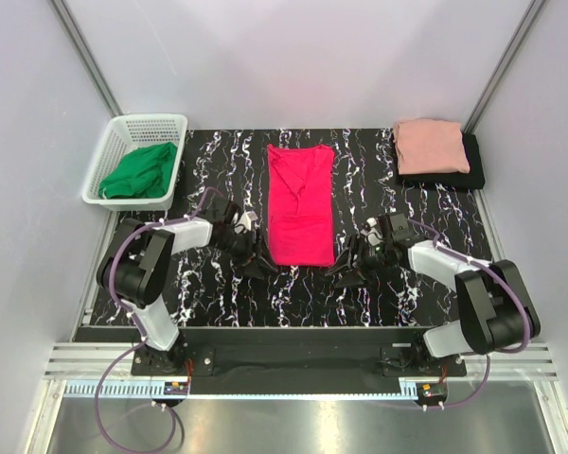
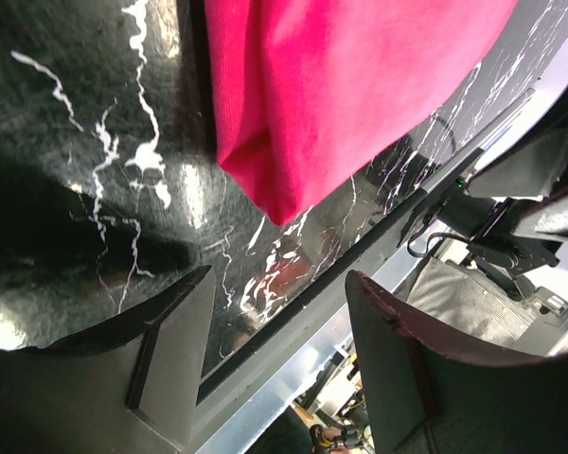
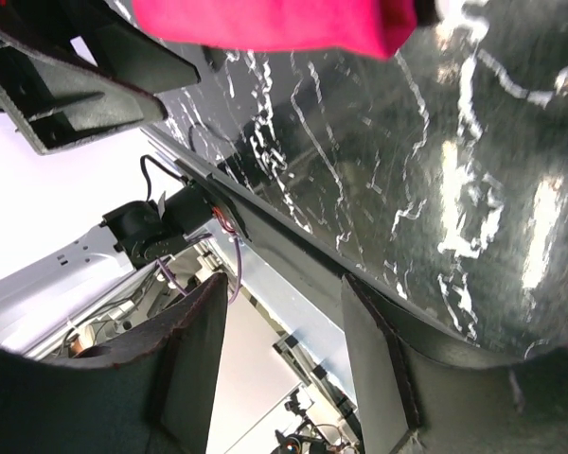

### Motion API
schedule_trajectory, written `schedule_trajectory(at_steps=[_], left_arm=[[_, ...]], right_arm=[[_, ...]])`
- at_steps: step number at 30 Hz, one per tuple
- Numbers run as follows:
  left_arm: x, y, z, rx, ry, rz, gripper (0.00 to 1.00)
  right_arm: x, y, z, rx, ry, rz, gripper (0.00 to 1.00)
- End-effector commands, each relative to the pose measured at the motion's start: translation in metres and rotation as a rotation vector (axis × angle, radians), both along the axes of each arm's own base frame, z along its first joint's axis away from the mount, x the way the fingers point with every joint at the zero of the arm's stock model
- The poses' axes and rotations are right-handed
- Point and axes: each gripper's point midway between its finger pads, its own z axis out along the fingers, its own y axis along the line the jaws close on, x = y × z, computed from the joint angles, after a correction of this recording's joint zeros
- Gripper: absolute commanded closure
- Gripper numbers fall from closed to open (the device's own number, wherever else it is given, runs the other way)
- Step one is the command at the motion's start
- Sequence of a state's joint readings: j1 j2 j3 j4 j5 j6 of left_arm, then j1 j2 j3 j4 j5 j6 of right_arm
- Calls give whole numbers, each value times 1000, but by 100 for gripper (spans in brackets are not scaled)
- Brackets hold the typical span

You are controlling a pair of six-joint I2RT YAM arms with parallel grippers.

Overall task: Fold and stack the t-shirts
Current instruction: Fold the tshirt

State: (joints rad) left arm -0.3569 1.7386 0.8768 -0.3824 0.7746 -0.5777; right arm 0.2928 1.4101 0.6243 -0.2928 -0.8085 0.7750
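Note:
The folded crimson-pink t-shirt needs its near end folded over its far end, so my left gripper should grab the t-shirt by its near corner next.
The bright crimson-pink t-shirt lies folded into a long strip on the middle of the black marbled table. Its near corners show in the left wrist view and the right wrist view. My left gripper is open and empty just beside the strip's near left corner. My right gripper is open and empty just beside its near right corner. The pale salmon-pink t-shirt lies folded on top of the folded black t-shirt at the far right corner.
A white plastic basket holding a green cloth stands at the far left. Grey walls close in the table on three sides. A metal rail runs along the near edge by the arm bases.

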Motion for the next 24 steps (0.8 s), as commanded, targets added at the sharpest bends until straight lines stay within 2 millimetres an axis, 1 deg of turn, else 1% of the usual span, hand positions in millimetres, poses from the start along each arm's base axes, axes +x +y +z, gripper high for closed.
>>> schedule_trajectory(at_steps=[1,5,12,17,23,24], left_arm=[[15,-10,9,-60,-42,-10,39],[20,-11,8,-60,-43,-3,39],[27,-14,2,-68,-28,7,40],[32,-16,1,-70,-27,15,40],[34,-16,-5,-72,-15,18,40],[34,-17,-6,-73,-14,18,40]], right_arm=[[13,8,4,34,-44,26,42],[20,9,-1,31,-61,34,42],[27,13,-24,42,-35,31,42],[33,15,-30,51,-46,30,42],[36,17,-40,51,-27,36,42],[37,17,-45,46,-14,35,42]])
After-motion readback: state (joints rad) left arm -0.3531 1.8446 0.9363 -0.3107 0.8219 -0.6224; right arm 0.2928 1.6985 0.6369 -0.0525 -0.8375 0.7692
